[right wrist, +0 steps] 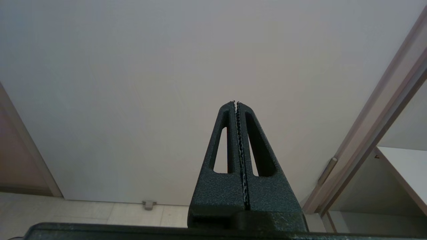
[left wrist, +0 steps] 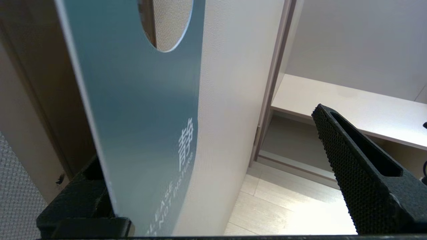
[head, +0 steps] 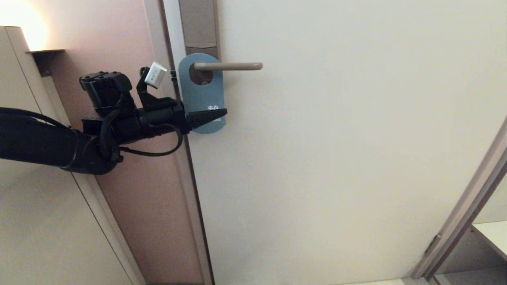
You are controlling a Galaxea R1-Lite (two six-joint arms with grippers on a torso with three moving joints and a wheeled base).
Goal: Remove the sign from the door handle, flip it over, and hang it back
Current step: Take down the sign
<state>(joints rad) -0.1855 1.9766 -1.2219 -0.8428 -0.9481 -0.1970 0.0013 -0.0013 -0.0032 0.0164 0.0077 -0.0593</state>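
Observation:
The robot's left gripper needs to grab the sign by its lettered end (head: pixel 212 126) next, so that the sign can come off the door handle (head: pixel 229 66) and be turned over.
The sign (head: pixel 200 95) hangs teal-blue side out on the door handle (head: pixel 229 66), a slim beige lever on a grey-brown lock plate (head: pixel 198 23). My left gripper (head: pixel 214 115) is level with the sign's lower end and is open. In the left wrist view the sign (left wrist: pixel 133 100) shows "DO NOT DISTURB" and lies against one finger, while the other finger (left wrist: pixel 360 166) stands well clear of it. The left gripper (left wrist: pixel 206 140) straddles the sign's edge. My right gripper (right wrist: pixel 236 103) is shut and empty, facing the door lower down, out of the head view.
The white door (head: pixel 336 138) fills most of the view. Its frame (head: pixel 186 178) and a pinkish wall lie just behind my left arm. A shelf niche (head: pixel 491 233) opens at the lower right. A small door stop (right wrist: pixel 149 203) sits at floor level.

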